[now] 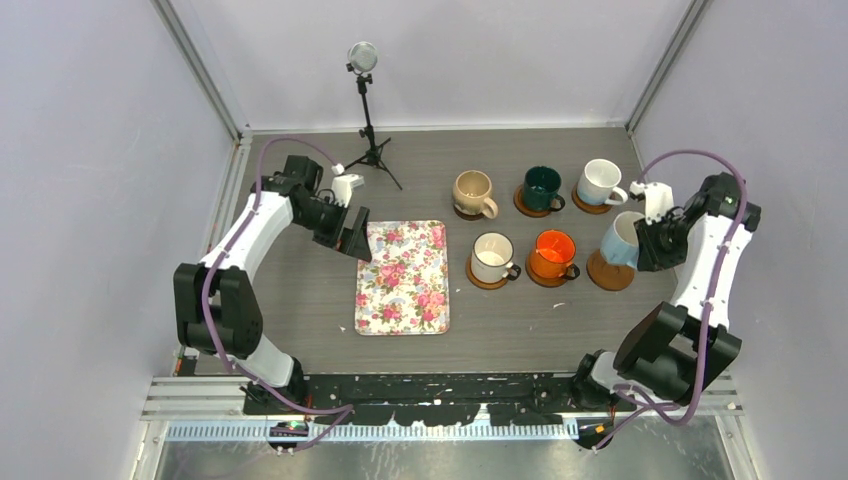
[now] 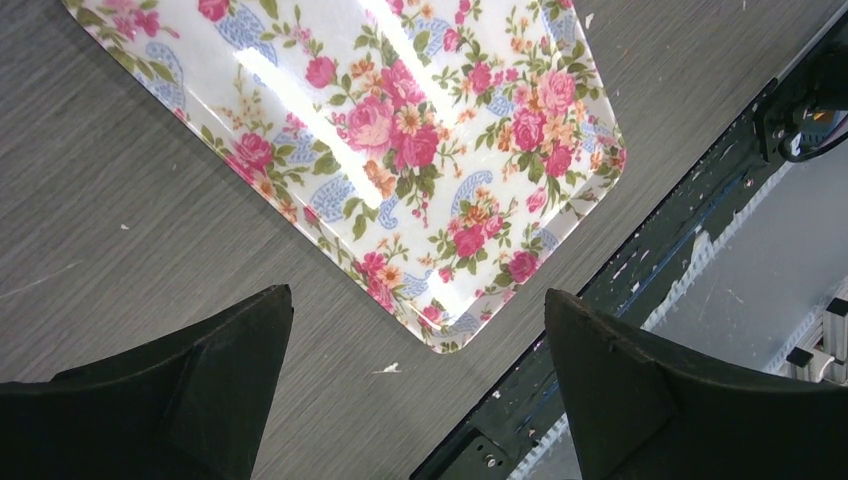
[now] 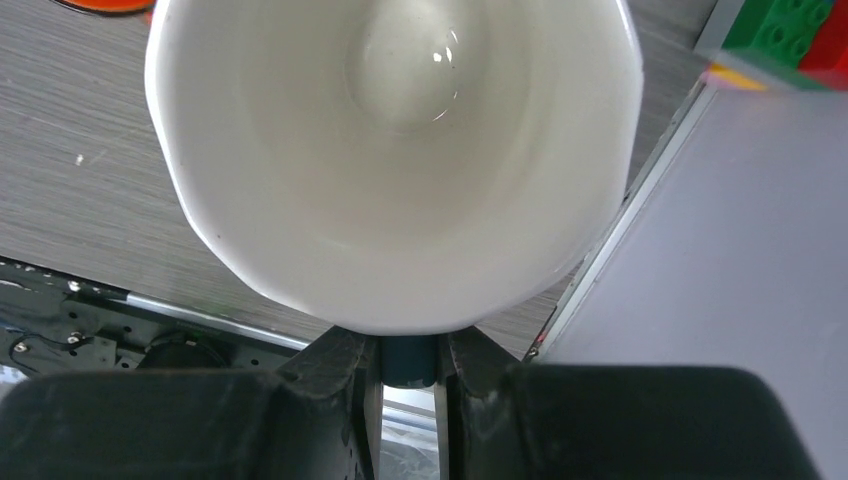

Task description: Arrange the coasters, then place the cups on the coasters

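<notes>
The light blue cup (image 1: 624, 240) is hanging tilted above its coaster and would fall at an angle if I opened now, so my right gripper should lower it first.
Five cups stand on coasters right of centre: beige (image 1: 473, 192), dark green (image 1: 542, 187) and white (image 1: 600, 182) in the back row, cream (image 1: 492, 257) and orange (image 1: 553, 254) in front. The light blue cup (image 1: 624, 240) hangs tilted over the last orange-brown coaster (image 1: 608, 274); whether they touch I cannot tell. My right gripper (image 1: 645, 245) is shut on its handle; in the right wrist view the gripper (image 3: 410, 355) pinches the dark blue handle (image 3: 408, 362) below the cup's white inside (image 3: 390, 150). My left gripper (image 1: 350, 235) (image 2: 416, 295) is open and holds nothing.
A rectangular floral tray (image 1: 405, 280) (image 2: 400, 130) lies left of the cups, under the left gripper's view. A small tripod with a round head (image 1: 368, 120) stands at the back. Side walls and metal rails border the table. Toy bricks (image 3: 790, 35) show past the right edge.
</notes>
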`<state>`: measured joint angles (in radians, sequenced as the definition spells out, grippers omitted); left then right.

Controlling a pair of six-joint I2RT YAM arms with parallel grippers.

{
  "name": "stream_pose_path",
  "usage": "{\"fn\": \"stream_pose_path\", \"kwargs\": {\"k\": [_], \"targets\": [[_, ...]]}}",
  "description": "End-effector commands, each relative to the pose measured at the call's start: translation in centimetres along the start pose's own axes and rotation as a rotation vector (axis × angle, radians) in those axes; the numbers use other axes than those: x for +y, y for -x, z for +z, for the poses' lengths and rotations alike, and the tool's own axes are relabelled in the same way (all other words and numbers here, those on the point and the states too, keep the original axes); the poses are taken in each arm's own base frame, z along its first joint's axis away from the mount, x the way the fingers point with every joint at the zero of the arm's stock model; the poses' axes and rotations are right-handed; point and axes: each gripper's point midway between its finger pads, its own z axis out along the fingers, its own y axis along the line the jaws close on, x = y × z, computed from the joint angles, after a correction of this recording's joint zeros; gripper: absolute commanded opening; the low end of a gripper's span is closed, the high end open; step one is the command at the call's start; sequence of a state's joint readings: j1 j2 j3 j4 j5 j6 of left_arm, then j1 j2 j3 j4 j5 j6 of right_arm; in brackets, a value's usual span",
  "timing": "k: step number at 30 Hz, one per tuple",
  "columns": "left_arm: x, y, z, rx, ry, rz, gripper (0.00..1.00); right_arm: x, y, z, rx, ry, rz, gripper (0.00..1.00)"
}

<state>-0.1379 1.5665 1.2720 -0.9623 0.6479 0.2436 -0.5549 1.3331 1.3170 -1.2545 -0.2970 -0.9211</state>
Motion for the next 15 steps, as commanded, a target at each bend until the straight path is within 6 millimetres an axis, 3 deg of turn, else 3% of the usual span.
{"fn": "stream_pose_path", "kwargs": {"k": [1,8,15], "targets": [[0.0,-0.8,-0.4,0.006,0.014,0.002,1.00,-2.6,1.2,0.4,-0.124,-0.105,-0.040,0.00],[0.5,-1.2,-0.7,0.017,0.057,0.004,1.00,-5.0,0.4,2.7,-0.144,-0.110,0.017,0.00],[0.8,-1.3,-0.7,0.037,0.071,-0.007,1.00,-5.2,-1.1,4.4,-0.122,-0.096,0.020,0.00]]}}
